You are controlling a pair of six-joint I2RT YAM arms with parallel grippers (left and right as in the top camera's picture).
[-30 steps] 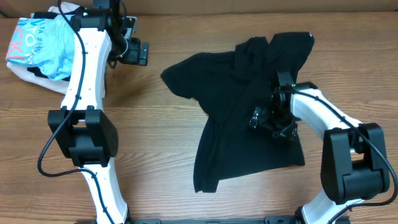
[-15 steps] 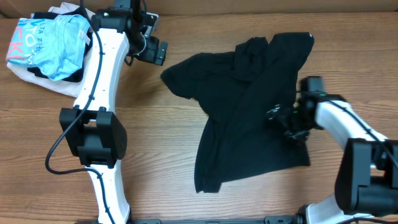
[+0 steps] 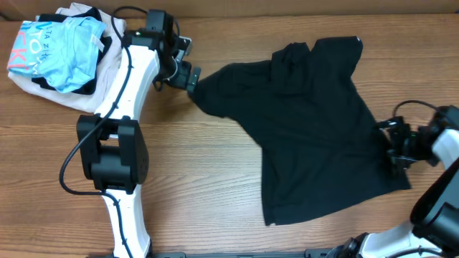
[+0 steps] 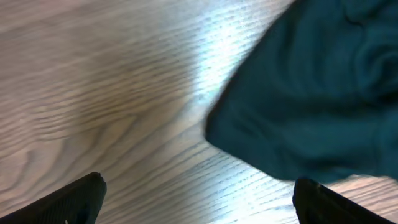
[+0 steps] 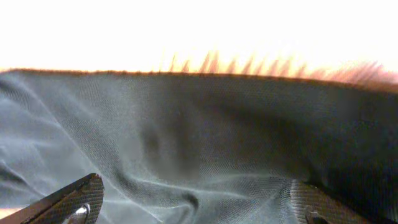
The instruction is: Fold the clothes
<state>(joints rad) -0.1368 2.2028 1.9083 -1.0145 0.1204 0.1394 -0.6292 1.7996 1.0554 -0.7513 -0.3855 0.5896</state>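
Observation:
The black garment's edge is at my right gripper. My left gripper will next grab the black garment's sleeve tip [image 3: 202, 93] [image 4: 235, 137], opposite that edge, to stretch the garment for folding.
The black garment [image 3: 308, 122] lies spread and rumpled on the right half of the wooden table. My left gripper [image 3: 192, 77] is open and sits at the tip of its left sleeve. In the left wrist view the sleeve edge [image 4: 311, 93] lies just beyond the open fingers [image 4: 199, 205], with bare wood between them. My right gripper [image 3: 396, 147] is at the garment's right edge. In the right wrist view its fingers [image 5: 196, 199] are spread wide with bunched black fabric [image 5: 186, 124] between them. No white tag shows.
A light blue printed garment [image 3: 61, 43] lies on a cream one [image 3: 32, 84] at the table's far left corner. Bare wood [image 3: 201, 186] lies left of and in front of the black garment. The right arm is close to the table's right edge.
The right gripper moved right, and the black garment slid right and spread wider. The left gripper moved right from near the far-left pile to the garment's left sleeve.

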